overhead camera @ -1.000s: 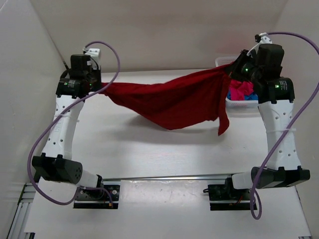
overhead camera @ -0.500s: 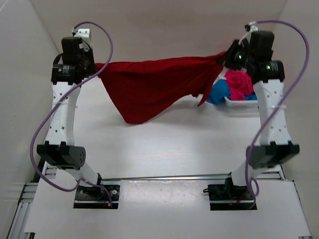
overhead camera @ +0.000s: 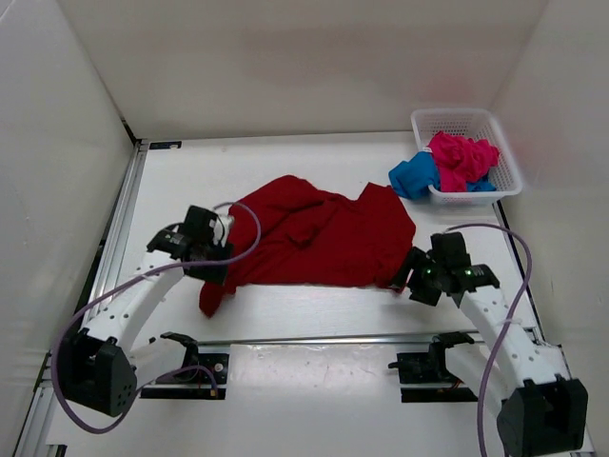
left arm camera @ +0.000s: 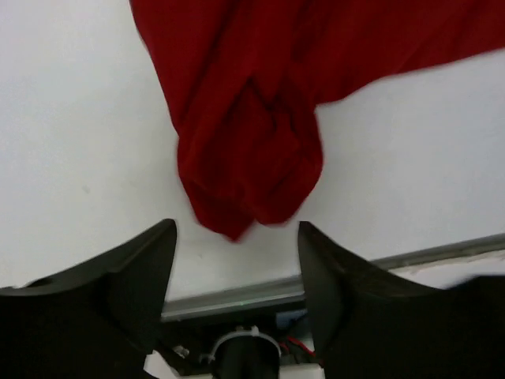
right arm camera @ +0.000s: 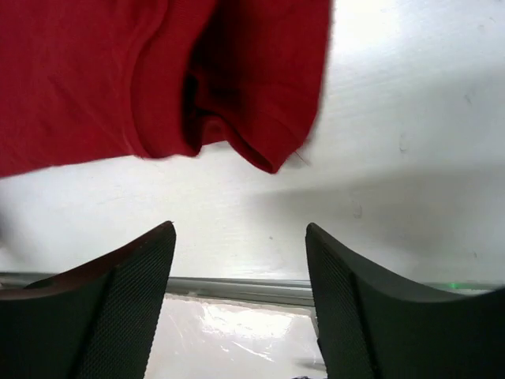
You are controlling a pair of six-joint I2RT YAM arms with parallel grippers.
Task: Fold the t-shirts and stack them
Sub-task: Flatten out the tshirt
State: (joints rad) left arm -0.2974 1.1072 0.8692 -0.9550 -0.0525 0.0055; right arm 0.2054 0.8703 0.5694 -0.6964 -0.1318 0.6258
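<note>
My right gripper should next pinch a fold of the crumpled dark red t-shirt well outward of the t-shirt's near corner, to pull the t-shirt flat for folding.
The dark red t-shirt lies crumpled and roughly spread on the white table, apart from both grippers. My left gripper hovers open at the shirt's near left corner, where a bunched sleeve end lies just ahead of my empty fingers. My right gripper is open at the near right corner; the red hem lies ahead of its empty fingers. The pink t-shirt sits bunched in the basket, and the blue t-shirt hangs over its left rim.
The white mesh basket stands at the back right corner. A metal rail runs across the near edge just behind both grippers. White walls close in the table on the left, back and right.
Both arms came down from high at the back to low at the near edge. Both grippers opened and let go of the red shirt, which now lies on the table.
</note>
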